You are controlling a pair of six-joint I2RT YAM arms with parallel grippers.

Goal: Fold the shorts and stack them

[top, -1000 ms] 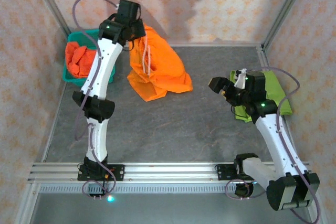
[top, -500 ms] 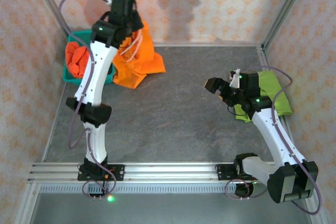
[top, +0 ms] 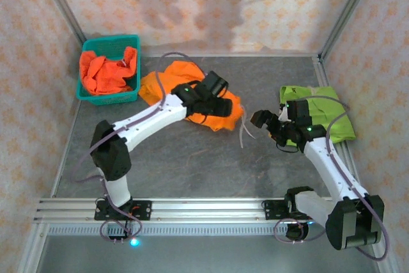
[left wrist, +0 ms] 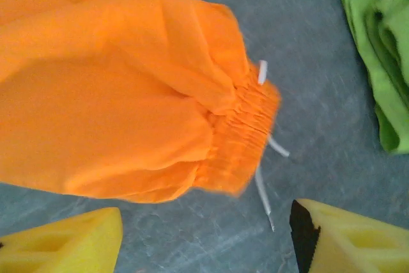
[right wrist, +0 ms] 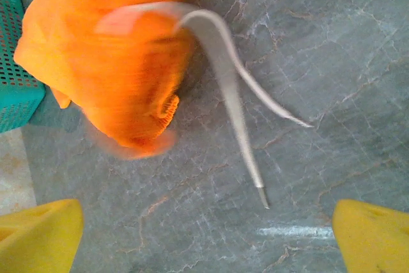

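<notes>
The right gripper grabs the orange shorts [top: 167, 80] by the near corner of the elastic waistband [top: 232, 126] next, to spread them out for folding.
A crumpled pair of orange shorts [top: 167, 80] lies on the grey table, its white drawstring [top: 243, 135] trailing toward the right arm. My left gripper [top: 220, 108] hovers over its right end, open, with bare table between the yellow fingers [left wrist: 64, 241]; the elastic waistband [left wrist: 239, 139] lies just beyond them. My right gripper [top: 259, 119] is open beside the drawstring [right wrist: 236, 100], facing the orange shorts [right wrist: 108, 62]. The lime green shorts [top: 323, 113] lie folded at the right, also at the corner of the left wrist view [left wrist: 377, 43].
A teal mesh basket [top: 107, 97] stands at the back left with more orange shorts [top: 105, 71] heaped in it; its corner shows in the right wrist view [right wrist: 16, 62]. Patterned walls and metal frame posts enclose the table [top: 192, 158]. An aluminium rail runs along the near edge.
The left arm swung from above the basket down to the table's middle, carrying the orange shorts, then opened and dropped them there. The right gripper moved down and shifted slightly toward the front.
</notes>
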